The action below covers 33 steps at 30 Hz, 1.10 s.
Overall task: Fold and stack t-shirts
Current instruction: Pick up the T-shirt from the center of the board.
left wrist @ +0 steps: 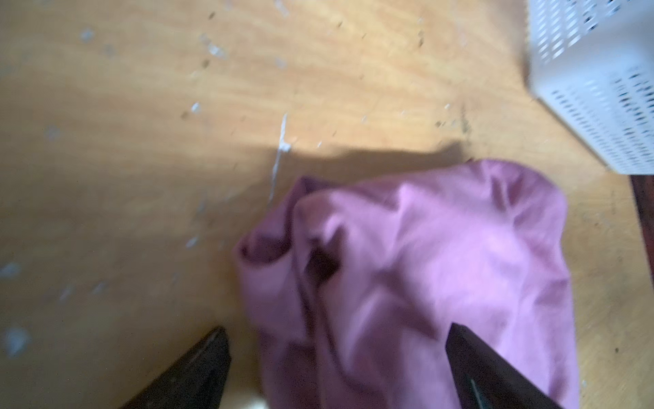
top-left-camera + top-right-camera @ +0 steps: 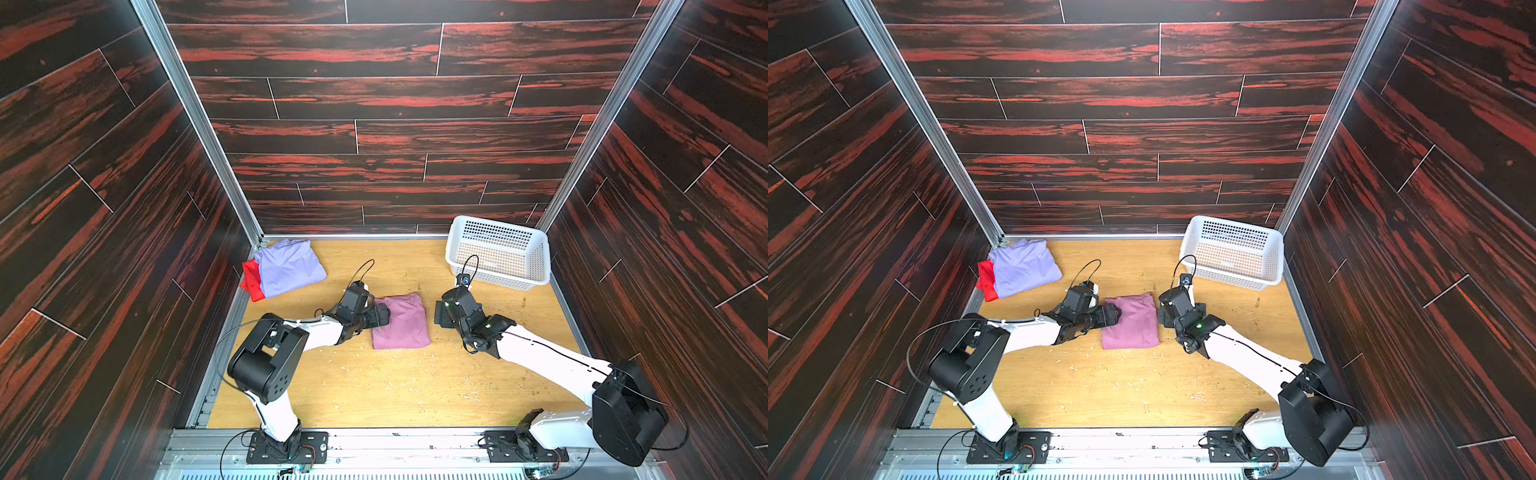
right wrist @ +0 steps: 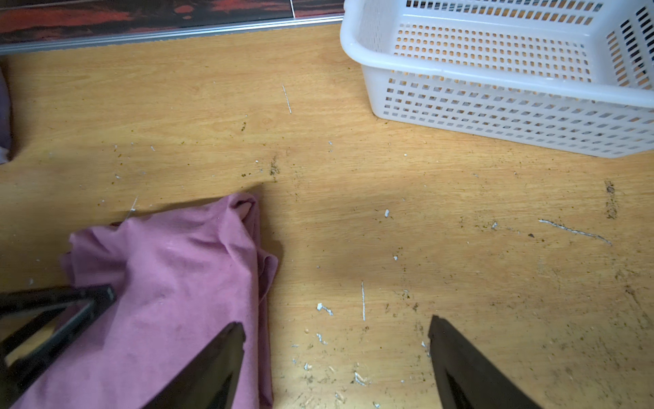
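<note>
The robot's left gripper will next grab the layers of the folded pink-mauve t-shirt together at its edge facing the lavender t-shirt (image 2: 289, 268), so it can stack the t-shirt folded.
A folded pink-mauve t-shirt (image 2: 401, 322) (image 2: 1133, 324) lies mid-table. My left gripper (image 2: 384, 313) (image 2: 1113, 313) is at its left edge, open, with its jaws straddling the cloth. The left wrist view shows the pink cloth (image 1: 442, 248) between the two spread fingers of that gripper (image 1: 336, 329). My right gripper (image 2: 442, 313) (image 2: 1163, 316) hovers open just right of the shirt. In the right wrist view mostly bare table lies between its fingers (image 3: 336, 325), and the pink shirt's right edge is beside the left finger. A lavender t-shirt (image 2: 289, 268) (image 2: 1025, 268) rests on a red one (image 2: 251, 282) (image 2: 986, 282) in the back left corner.
A white perforated basket (image 2: 498, 274) (image 2: 1233, 276) (image 3: 495, 109) (image 1: 601, 88) stands at the back right, with no shirt in it. Dark wood-patterned walls close in three sides. The wooden tabletop (image 2: 395, 386) is scuffed and flecked with small debris.
</note>
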{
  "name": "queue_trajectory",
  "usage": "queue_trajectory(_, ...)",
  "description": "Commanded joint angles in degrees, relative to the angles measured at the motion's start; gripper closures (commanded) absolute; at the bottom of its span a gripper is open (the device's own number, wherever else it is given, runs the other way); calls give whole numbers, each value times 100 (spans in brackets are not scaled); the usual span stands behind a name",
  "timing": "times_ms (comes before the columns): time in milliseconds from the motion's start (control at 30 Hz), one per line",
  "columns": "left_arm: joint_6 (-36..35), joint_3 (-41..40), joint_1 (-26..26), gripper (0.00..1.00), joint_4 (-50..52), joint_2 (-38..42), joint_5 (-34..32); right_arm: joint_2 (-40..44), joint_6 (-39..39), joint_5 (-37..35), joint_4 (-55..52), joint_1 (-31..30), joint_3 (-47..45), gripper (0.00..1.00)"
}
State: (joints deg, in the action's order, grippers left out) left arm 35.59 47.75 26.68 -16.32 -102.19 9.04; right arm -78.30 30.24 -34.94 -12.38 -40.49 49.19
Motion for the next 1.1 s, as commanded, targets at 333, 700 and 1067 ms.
queue_trajectory(333, 457, 246, -78, 100, -541, -1118, 944, 258, 103, -200, -265, -2, 3, 15)
queue_trajectory(700, 109, 714, -427, 100, -118, -755, 771, 263, 152, -191, -275, -3, -30, 15)
queue_trajectory(1067, -492, 2944, -1486, 100, 1177, -916, 544, 160, 120, -36, -6, -3, -60, 15)
